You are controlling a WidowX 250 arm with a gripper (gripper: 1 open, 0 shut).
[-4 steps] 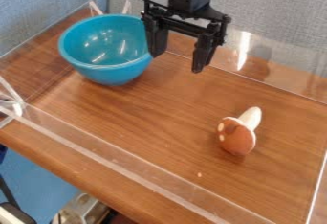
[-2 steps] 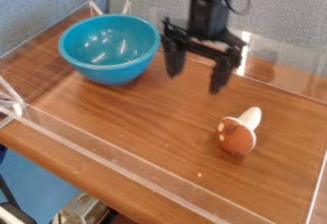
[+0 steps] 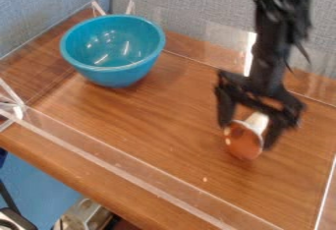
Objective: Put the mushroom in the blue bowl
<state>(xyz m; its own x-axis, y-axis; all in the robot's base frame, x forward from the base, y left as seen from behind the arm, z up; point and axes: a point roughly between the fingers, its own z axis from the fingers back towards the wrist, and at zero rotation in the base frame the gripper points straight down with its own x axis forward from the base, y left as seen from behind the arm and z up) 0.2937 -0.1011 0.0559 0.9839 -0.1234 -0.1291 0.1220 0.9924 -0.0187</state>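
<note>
I need to lower my gripper first and then close it on the mushroom's orange-brown cap (image 3: 243, 143), because my fingers are above it and would miss it now.
The mushroom (image 3: 245, 141) lies on its side on the wooden table at the right, orange-brown cap toward the front, pale stem pointing back. My gripper (image 3: 252, 116) hangs open right over it, one finger on each side, the fingertips (image 3: 222, 118) down near the cap. Nothing is held. The turquoise blue bowl (image 3: 113, 49) stands at the back left, holding nothing, well apart from the gripper.
A low clear plastic wall (image 3: 132, 153) runs around the wooden table (image 3: 132, 106). A blue fabric panel stands behind at the left. The black arm (image 3: 276, 28) reaches down from the upper right.
The gripper has travelled from beside the bowl rightward and forward, then lowered over the mushroom. It stayed open. The mushroom and bowl have not moved.
</note>
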